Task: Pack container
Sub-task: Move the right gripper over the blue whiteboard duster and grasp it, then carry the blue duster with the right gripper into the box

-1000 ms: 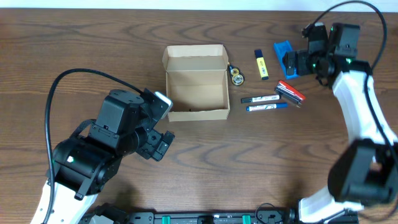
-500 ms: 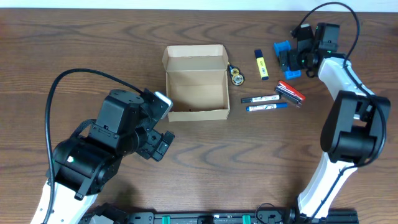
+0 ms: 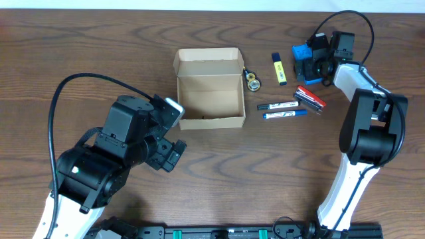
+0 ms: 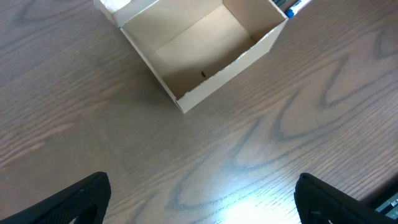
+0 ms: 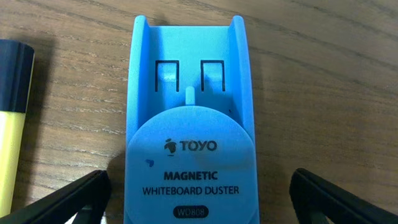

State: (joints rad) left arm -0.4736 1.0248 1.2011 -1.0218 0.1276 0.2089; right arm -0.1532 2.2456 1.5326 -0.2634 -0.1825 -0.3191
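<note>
The blue whiteboard duster has its round part between both fingers of my right gripper, so I need to close that gripper on the duster.
The container [image 3: 209,89] is an open tan cardboard box at the table's middle back, its flap lid folded to the far side. It looks empty in the left wrist view [image 4: 199,46]. My left gripper [image 3: 169,156] is open and empty [image 4: 199,208], over bare wood in front and to the left of the box. My right gripper [image 3: 312,65] is open over a blue whiteboard duster [image 3: 301,52]. In the right wrist view the duster [image 5: 189,137] lies between the two fingers [image 5: 202,202], which stand apart from its sides.
To the right of the box lie a small round yellow-and-black item [image 3: 252,81], a yellow highlighter [image 3: 279,68] [image 5: 12,124], two markers [image 3: 277,105] [image 3: 285,114] and a red item [image 3: 310,97]. The table is dark wood.
My right arm has swung left and toward the back, bringing the open gripper over the blue duster. The left arm and the box have not moved.
</note>
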